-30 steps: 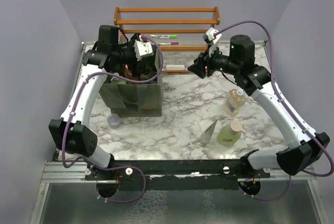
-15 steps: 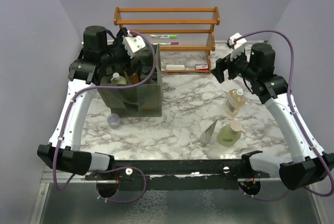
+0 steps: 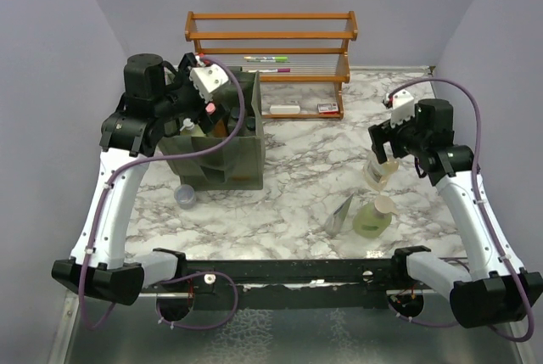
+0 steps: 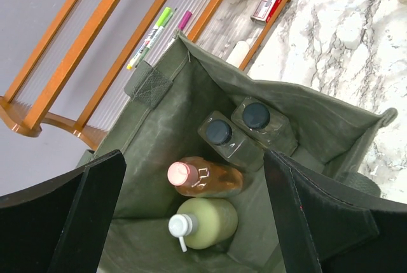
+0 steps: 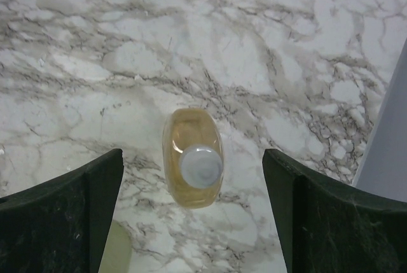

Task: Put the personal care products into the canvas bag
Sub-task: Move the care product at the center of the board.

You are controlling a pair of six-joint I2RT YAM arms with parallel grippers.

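My fingers are high above the amber bottle [image 3: 382,169] [image 5: 191,165], so it isn't time to close yet. My right gripper needs to go lower first, then close on it.
The olive canvas bag [image 3: 222,163] stands at the left, and my left gripper [image 3: 200,111] hovers open over its mouth. Inside the bag [image 4: 166,120], seen in the left wrist view, lie two clear bottles with black caps [image 4: 219,134], an orange bottle with a pink cap [image 4: 213,177] and a pale green pump bottle [image 4: 210,222]. Nothing sits between the left gripper's [image 4: 194,177] jaws. On the right of the table stand an amber bottle [image 3: 382,169], a green pump bottle [image 3: 372,218] and a grey pouch [image 3: 341,214]. My right gripper [image 3: 383,142] hangs open above the amber bottle [image 5: 191,165], one finger on each side.
A wooden slatted rack [image 3: 271,50] stands at the back with marker pens [image 3: 267,64] on it; a white item [image 3: 286,110] and a small red box [image 3: 326,108] lie beneath. A lavender cup [image 3: 185,197] sits in front of the bag.
The right arm swung from near the rack to the right and down over the amber bottle, and its jaws opened wide. The left arm drew back to the left above the bag.
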